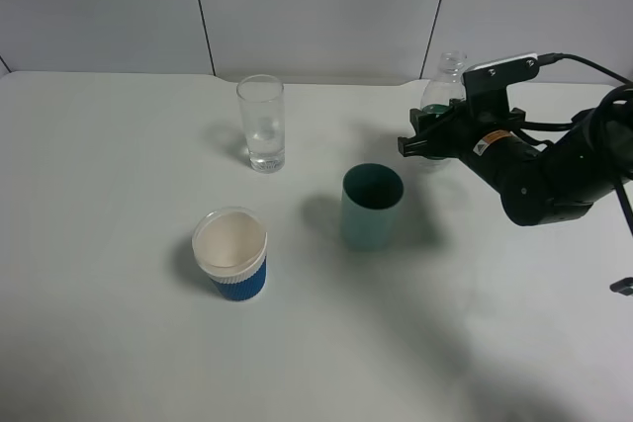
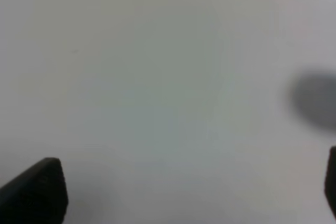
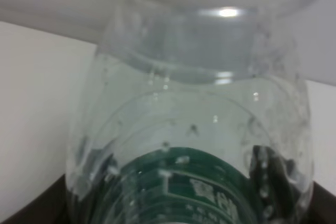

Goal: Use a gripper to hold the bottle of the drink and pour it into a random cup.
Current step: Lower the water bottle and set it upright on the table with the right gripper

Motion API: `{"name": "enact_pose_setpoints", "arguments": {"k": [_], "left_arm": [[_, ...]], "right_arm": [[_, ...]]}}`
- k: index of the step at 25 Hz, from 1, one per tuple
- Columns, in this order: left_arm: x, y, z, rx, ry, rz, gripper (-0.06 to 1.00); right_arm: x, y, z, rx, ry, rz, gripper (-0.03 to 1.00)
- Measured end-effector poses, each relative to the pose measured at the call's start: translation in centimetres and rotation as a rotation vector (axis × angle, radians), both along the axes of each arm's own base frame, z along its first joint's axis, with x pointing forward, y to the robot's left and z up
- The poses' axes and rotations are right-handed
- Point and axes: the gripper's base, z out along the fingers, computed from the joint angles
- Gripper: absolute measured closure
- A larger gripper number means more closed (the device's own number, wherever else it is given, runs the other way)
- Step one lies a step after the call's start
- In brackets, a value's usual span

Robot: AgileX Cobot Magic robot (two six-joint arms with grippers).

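The upright bottle's lower edge [image 1: 433,162] is at the white tabletop, so the bottle would stand and my right gripper will open its fingers.
The bottle of the drink [image 1: 442,84], clear plastic with a green label, stands upright at the back right of the table. My right gripper [image 1: 431,137] is shut on its lower body. In the right wrist view the bottle [image 3: 194,129] fills the frame, with a dark finger [image 3: 31,211] at its side. The cup [image 1: 261,123], a tall clear glass, stands at the back centre, well left of the bottle. My left gripper [image 2: 184,192] shows only in the left wrist view. Its black fingertips [image 2: 37,190] are far apart over bare table, holding nothing.
A teal cup [image 1: 371,207] stands just in front and left of the held bottle. A blue ribbed cup with a white rim [image 1: 230,253] sits front left of centre. The white table [image 1: 119,165] meets a grey wall behind.
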Motion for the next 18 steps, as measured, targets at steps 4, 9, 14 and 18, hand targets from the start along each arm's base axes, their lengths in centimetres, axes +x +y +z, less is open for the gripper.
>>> {"name": "enact_pose_setpoints", "arguments": {"k": [4,9,14,18], "left_arm": [[0.00,0.00,0.00,0.000,0.000,0.000,-0.05],[0.00,0.00,0.00,0.000,0.000,0.000,-0.05],[0.00,0.00,0.00,0.000,0.000,0.000,-0.05],[0.00,0.00,0.00,0.000,0.000,0.000,-0.05]], "right_arm": [[0.02,-0.01,-0.18,0.000,-0.008,-0.001,0.40],[0.03,0.01,-0.65,0.023,-0.007,-0.005,0.40],[0.02,0.00,-0.78,0.028,-0.005,-0.007,0.40],[0.04,0.01,-0.71,0.030,-0.015,-0.006,0.40]]}}
